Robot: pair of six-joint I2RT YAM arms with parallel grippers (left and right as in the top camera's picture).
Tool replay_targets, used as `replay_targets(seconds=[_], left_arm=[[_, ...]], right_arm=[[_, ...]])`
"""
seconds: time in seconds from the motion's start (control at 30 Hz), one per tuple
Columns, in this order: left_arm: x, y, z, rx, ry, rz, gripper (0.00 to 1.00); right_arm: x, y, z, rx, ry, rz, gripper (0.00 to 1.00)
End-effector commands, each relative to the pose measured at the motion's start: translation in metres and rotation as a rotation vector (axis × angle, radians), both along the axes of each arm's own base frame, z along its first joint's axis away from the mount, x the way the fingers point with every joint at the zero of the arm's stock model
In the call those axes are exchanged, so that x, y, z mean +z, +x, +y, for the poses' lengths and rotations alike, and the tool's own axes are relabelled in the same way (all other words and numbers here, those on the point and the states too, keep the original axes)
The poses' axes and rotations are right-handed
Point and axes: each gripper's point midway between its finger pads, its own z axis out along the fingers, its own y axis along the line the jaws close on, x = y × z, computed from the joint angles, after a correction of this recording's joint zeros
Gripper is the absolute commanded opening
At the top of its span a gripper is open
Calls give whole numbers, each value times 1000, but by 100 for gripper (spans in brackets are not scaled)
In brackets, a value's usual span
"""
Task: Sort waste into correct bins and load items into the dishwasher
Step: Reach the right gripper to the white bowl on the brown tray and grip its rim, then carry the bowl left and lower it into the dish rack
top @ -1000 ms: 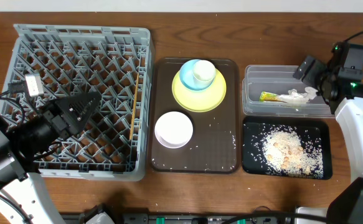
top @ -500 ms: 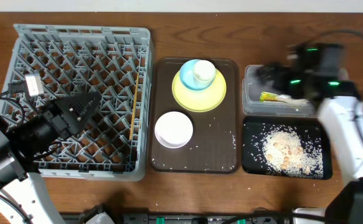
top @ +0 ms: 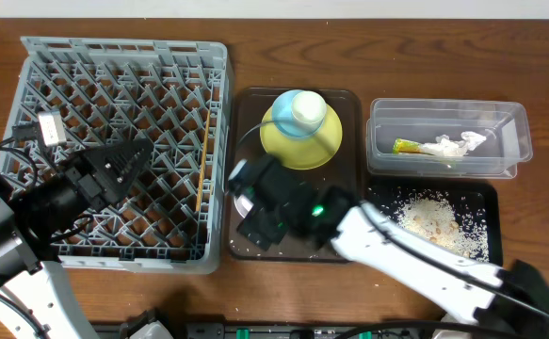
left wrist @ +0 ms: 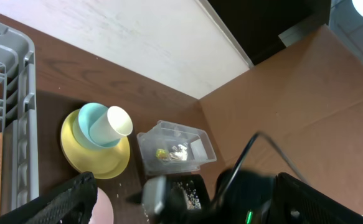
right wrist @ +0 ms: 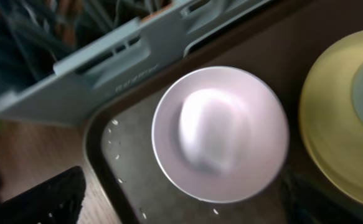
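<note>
My right gripper grabs the bowl's rim on the side away from the yellow plate (top: pixel 283 151) next. This lets it tip and load the white bowl into the dish rack.
My right gripper (top: pixel 265 207) hovers open over the small white bowl (right wrist: pixel 221 134) on the brown serving tray; its fingers (right wrist: pixel 181 205) are spread wide and the bowl lies just ahead of them. The light blue cup (top: pixel 299 111) stands on the yellow plate (top: pixel 283 151). The wooden chopsticks (top: pixel 203 160) lie in the grey dish rack (top: pixel 114 56) by its right wall. My left gripper (top: pixel 119 169) is open and empty above the rack. The clear tub (top: pixel 444 105) holds the yellow-green wrapper (top: pixel 406 146) and white tissue (top: pixel 453 144). Rice crumbs (top: pixel 434 221) lie in the black tray (top: pixel 481 198).
The dark brown serving tray (top: pixel 345 179) sits between rack and bins, with scattered rice grains. My right arm stretches across from the front right, over the black tray's left part. The left wrist view shows the plate (left wrist: pixel 97 155), cup (left wrist: pixel 103 124) and tub (left wrist: pixel 175 146).
My right arm has swung from the clear tub at the far right, leftward and down, to above the white bowl on the brown tray. The left arm has not moved.
</note>
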Motion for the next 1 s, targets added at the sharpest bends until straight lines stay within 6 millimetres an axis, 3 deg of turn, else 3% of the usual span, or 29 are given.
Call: replay_targets(seconds=[0.0, 0.1, 0.2, 0.37, 0.43, 0.53, 0.63, 0.8, 0.87, 0.97], left_arm=[[2, -1, 0, -1, 4, -10, 91], [2, -1, 0, -1, 4, -10, 91], [2, -1, 0, -1, 4, -10, 91], [2, -1, 0, -1, 4, -10, 91], [2, -1, 0, -1, 4, -10, 91], [2, -1, 0, -1, 4, -10, 91], [2, -1, 0, -1, 4, -10, 91], [2, -1, 0, -1, 4, -10, 91], [2, -1, 0, -1, 4, -10, 91], [2, -1, 0, -1, 4, -10, 91]], right_arm=[[-23, 9, -4, 2, -132, -86, 88], [-47, -2, 5, 44, -135, -9, 80], [-70, -5, 11, 61, -148, 37, 64], [-95, -6, 11, 65, -186, 67, 23], [-96, -7, 9, 63, -195, 70, 2], [-85, -6, 9, 51, -177, 63, 1], [-50, -3, 13, 34, -103, 20, 1], [37, 2, 19, -29, 125, -79, 1], [78, -2, 29, -55, 310, -32, 1], [126, -24, 53, 95, 584, 131, 1]])
